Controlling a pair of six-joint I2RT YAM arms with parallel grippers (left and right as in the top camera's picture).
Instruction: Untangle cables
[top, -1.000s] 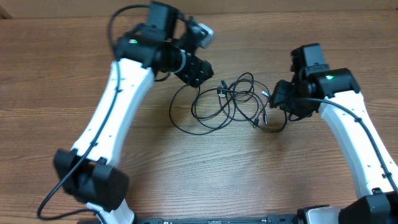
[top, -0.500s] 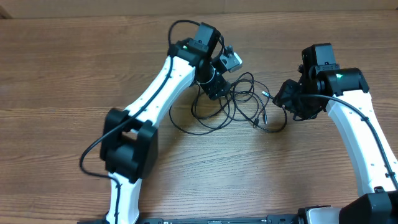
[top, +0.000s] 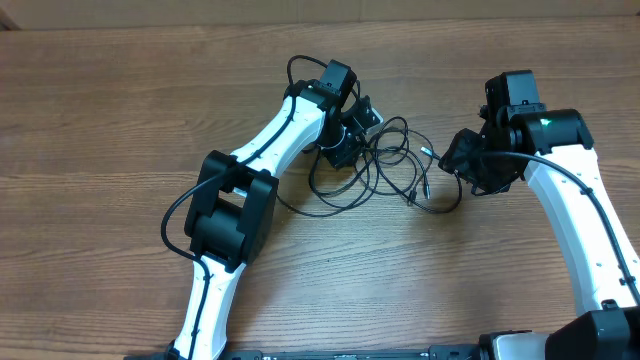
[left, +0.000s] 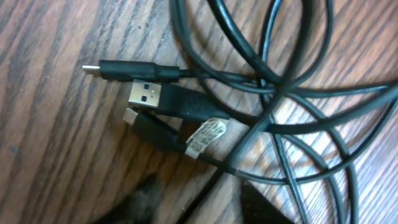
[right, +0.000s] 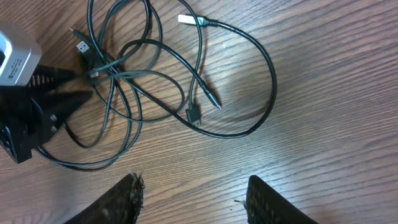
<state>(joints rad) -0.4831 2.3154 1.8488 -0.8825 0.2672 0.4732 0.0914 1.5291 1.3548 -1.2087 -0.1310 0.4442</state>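
Note:
I should grab the cables with my right gripper next, close beside my left gripper, once that has lifted them. That is to pull the tangle apart.
The cables (top: 385, 165) lie as a loose tangle of thin black loops in the middle of the table. My left gripper (top: 345, 143) is down on the tangle's left side. In the left wrist view, three plug ends (left: 146, 93) lie side by side just ahead of the left gripper (left: 202, 202). Its blurred fingertips (left: 146, 199) stand apart, with one cable strand (left: 214, 180) running between them. My right gripper (right: 196, 193) is open over bare wood, to the right of the cables (right: 155, 81), holding nothing. A silver-tipped plug (right: 186, 18) lies loose.
The table (top: 120, 120) is brown wood. The left arm's white links (top: 265, 150) reach diagonally from the front edge to the tangle. The right arm (top: 570, 210) stands along the right side. In the right wrist view, the left gripper's body (right: 31, 118) sits against the tangle.
The left arm swung right and came down onto the left side of the tangle, and its jaws have narrowed. The right arm has stayed in place.

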